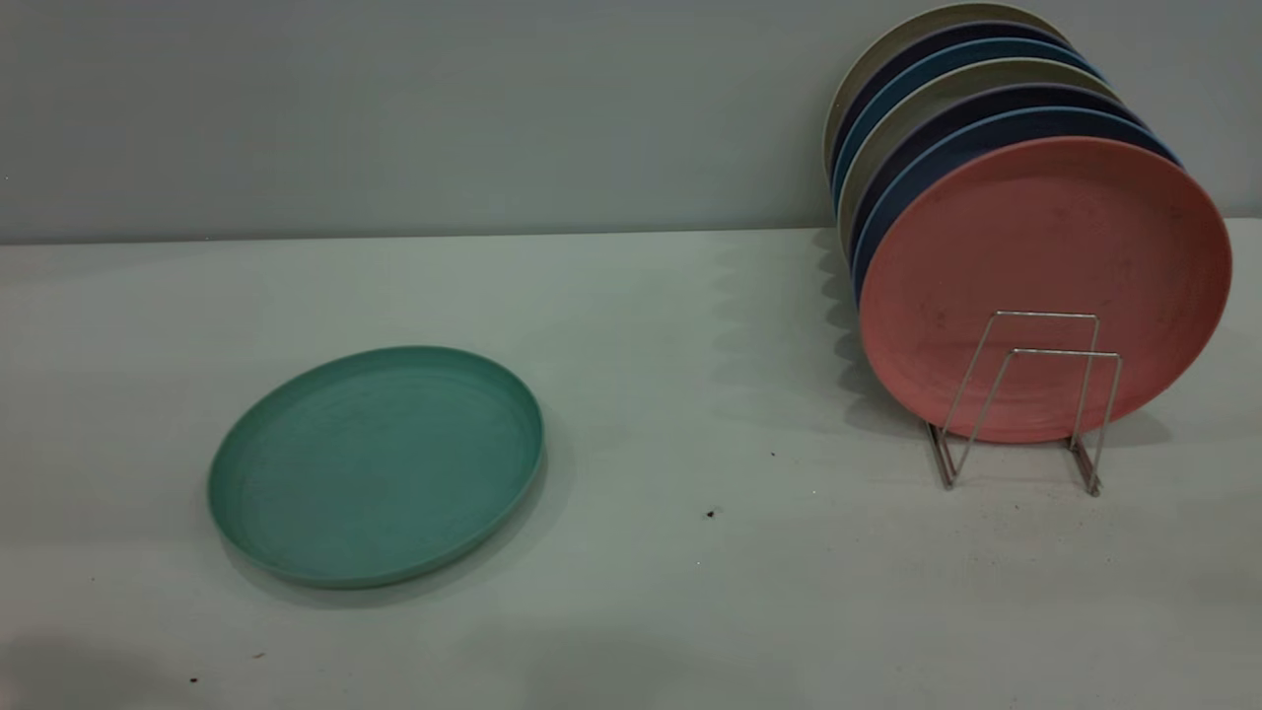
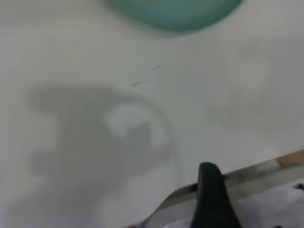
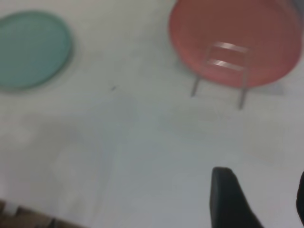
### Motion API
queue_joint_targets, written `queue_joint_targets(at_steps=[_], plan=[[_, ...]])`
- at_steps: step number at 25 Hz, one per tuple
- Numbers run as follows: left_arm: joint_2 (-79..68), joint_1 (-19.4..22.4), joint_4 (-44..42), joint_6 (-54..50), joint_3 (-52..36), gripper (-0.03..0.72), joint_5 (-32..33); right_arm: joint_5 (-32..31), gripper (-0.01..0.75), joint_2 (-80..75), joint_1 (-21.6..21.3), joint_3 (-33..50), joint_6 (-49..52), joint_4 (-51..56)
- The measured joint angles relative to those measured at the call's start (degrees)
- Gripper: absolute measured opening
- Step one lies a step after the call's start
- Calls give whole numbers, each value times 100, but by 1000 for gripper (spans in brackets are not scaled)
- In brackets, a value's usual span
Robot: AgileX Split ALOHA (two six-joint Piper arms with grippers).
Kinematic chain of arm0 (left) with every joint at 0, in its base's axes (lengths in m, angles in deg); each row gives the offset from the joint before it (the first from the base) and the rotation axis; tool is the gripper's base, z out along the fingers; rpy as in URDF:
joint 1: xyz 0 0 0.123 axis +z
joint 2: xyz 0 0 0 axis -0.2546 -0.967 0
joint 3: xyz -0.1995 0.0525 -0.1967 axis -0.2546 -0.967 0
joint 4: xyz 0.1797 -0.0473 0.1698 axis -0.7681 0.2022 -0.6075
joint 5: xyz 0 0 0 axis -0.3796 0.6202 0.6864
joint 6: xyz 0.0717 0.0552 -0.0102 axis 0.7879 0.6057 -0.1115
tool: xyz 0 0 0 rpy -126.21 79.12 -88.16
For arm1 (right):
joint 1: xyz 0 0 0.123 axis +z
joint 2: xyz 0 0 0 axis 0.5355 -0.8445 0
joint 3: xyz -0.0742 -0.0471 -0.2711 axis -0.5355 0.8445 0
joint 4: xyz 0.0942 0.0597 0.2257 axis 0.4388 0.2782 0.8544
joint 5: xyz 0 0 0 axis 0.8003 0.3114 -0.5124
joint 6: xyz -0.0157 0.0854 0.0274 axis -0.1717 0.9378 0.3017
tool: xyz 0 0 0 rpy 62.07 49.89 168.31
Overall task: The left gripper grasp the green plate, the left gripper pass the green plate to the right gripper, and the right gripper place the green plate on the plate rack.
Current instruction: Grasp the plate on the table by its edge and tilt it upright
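Observation:
My left gripper is going to grab the green plate by its rim (image 1: 217, 457) next, so it can pass the plate on toward the plate rack (image 1: 1025, 394).
The green plate (image 1: 375, 463) lies flat on the white table at the left. The plate rack (image 1: 1025, 394) stands at the right, its two front wire loops bare. Neither arm shows in the exterior view. My left gripper (image 2: 211, 199) hangs over the table's near edge, well short of the green plate (image 2: 175, 12), and holds nothing that I can see. My right gripper (image 3: 261, 175) is open and empty above the table, far from the green plate (image 3: 31, 50) and the rack (image 3: 221, 71).
A pink plate (image 1: 1045, 286) stands upright in the rack, with several blue, dark and beige plates behind it (image 1: 946, 89). The table's front edge (image 2: 247, 180) runs under my left gripper. A wall stands behind the table.

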Motion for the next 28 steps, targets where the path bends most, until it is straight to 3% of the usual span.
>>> queue_joint_targets(at_steps=[5,12,16,21,28], plan=[[-1850,326,812,740,932,497,-269,156,365,-639,0,0,-403,473],[-3855,1625,2111,2007,1616,497,-378,203,365,-719,0,0,-554,625],[-4530,2070,2868,2784,1660,497,-418,209,365,-719,0,0,-565,636],[-5360,2120,3569,3330,1691,497,-549,211,365,-719,0,0,-569,677],[-6188,1884,4735,4168,1723,497,-876,215,365,-719,0,0,-569,689]])
